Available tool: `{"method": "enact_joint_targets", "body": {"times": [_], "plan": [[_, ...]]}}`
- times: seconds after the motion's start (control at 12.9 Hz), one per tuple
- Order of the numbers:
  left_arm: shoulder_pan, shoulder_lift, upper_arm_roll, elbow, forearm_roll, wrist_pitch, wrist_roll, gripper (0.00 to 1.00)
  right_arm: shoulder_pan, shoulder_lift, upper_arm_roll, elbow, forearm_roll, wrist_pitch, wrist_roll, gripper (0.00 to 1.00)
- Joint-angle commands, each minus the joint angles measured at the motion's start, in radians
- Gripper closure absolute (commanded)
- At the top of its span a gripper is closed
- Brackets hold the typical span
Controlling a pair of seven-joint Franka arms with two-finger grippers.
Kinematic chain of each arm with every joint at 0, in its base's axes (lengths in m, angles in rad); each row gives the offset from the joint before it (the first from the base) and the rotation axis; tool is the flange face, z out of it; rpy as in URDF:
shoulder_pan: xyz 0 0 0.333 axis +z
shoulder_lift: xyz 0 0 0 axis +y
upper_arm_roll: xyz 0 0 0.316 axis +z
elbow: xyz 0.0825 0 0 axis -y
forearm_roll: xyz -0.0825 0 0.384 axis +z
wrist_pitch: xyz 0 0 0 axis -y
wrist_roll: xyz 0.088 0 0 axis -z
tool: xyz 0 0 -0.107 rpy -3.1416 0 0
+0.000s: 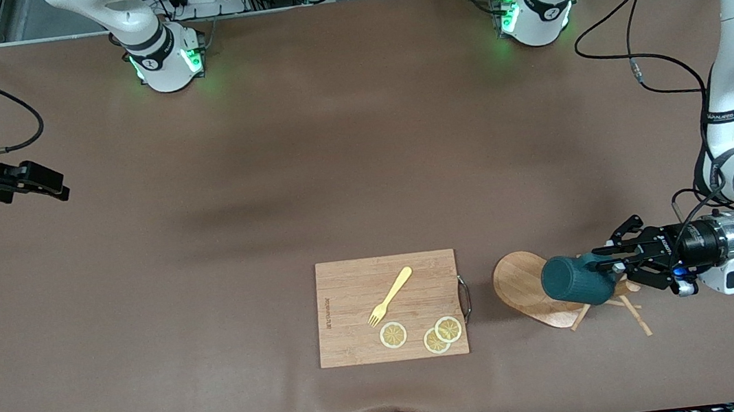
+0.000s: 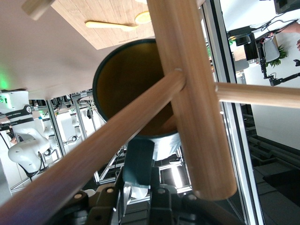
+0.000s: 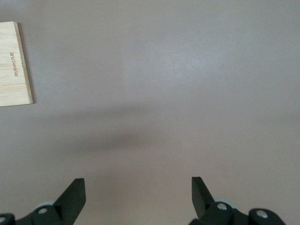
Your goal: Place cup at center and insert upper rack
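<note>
The dark teal cup's rim (image 2: 95,84) is over the wooden peg in the left wrist view and the cup would hang on the tree, so it is time for my left gripper to release it.
The dark teal cup (image 1: 576,281) is tipped on its side over the wooden mug tree, which stands upright on its oval base (image 1: 521,285), its pegs (image 1: 631,314) up in the air. My left gripper (image 1: 612,268) is shut on the cup's handle. In the left wrist view the cup's mustard inside (image 2: 126,84) faces the camera, the handle sits between my left gripper's (image 2: 138,173) fingers, and the post (image 2: 192,93) and a peg (image 2: 93,154) cross in front. My right gripper (image 1: 54,186) waits open and empty over bare table at the right arm's end (image 3: 137,183).
A rectangular wooden cutting board (image 1: 349,291) lies beside the mug tree, toward the right arm's end, with a yellow fork (image 1: 391,295) and lemon slices (image 1: 393,334) on it. Its metal handle (image 1: 465,297) faces the mug tree. The board's corner (image 3: 14,65) shows in the right wrist view.
</note>
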Motion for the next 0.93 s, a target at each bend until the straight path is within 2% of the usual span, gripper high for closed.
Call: {"method": "enact_joint_targets", "body": {"times": [0.0,0.08,0.16,0.23,0.31,0.39,0.85], "plan": [[0.001,0.008,0.002,0.006,-0.006,-0.013,0.01,0.93,-0.003,-0.025,0.002,-0.022,-0.002,0.005,-0.008,0.0],[0.0,0.007,0.003,0.006,-0.004,-0.011,0.004,0.86,-0.003,-0.025,0.002,-0.022,-0.002,0.005,-0.008,0.0],[-0.003,0.008,0.003,0.006,-0.004,-0.008,0.001,0.69,-0.003,-0.025,0.002,-0.022,-0.002,0.005,-0.008,0.0],[-0.003,0.007,0.003,0.006,-0.003,-0.007,0.0,0.44,-0.003,-0.025,0.002,-0.022,-0.002,0.005,-0.008,0.0],[-0.003,0.004,0.003,0.006,-0.003,-0.007,0.0,0.25,-0.003,-0.025,0.002,-0.022,-0.002,0.005,-0.008,0.0],[-0.002,-0.005,0.003,0.007,-0.003,-0.007,-0.003,0.0,-0.003,-0.025,0.002,-0.022,-0.002,0.005,-0.008,0.0],[0.013,-0.065,-0.007,0.015,-0.006,-0.008,-0.105,0.0,-0.003,-0.023,0.002,-0.022,-0.002,0.005,-0.008,0.0]]}}
